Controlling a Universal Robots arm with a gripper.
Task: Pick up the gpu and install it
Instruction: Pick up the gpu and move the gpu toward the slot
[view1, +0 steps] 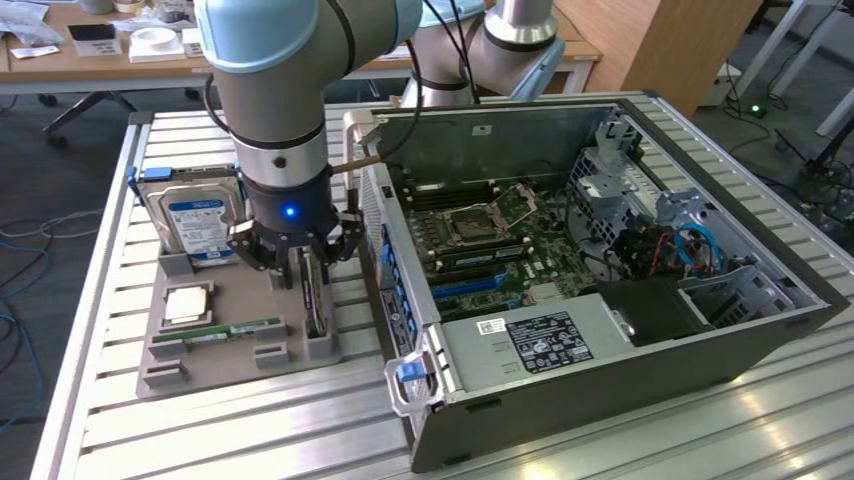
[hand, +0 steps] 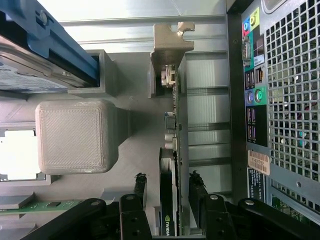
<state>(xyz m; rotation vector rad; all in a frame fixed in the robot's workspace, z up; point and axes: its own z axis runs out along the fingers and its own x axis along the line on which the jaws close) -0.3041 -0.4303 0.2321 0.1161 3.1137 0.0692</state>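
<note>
Next, my gripper grabs the GPU across the flat sides of its shroud end (hand: 169, 200) to install it. The GPU's metal bracket (hand: 170, 42) juts out with bent tabs.
The gpu (view1: 315, 300) stands on its long edge in a slot of the grey holder tray (view1: 214, 372), to the exterior view's left of the open computer case (view1: 601, 300). My gripper (view1: 296, 262) is lowered straight over it, with one finger on each side of the card. In the wrist view the gpu (hand: 173, 145) runs edge-on between the black fingertips (hand: 140, 182). My gripper (hand: 167, 181) is open. A gap shows on the side towards the grey block, and another between the other finger and the card. The card's metal bracket (hand: 170, 42) points away from the gripper.
On the same tray are a silver hard drive (view1: 198, 215), a processor (view1: 187, 303) and a green memory stick (view1: 220, 332). The case's rear panel (hand: 280, 100) is right beside the card. The motherboard (view1: 494, 240) lies exposed inside the case. A grey tray block (hand: 75, 135) stands near one finger.
</note>
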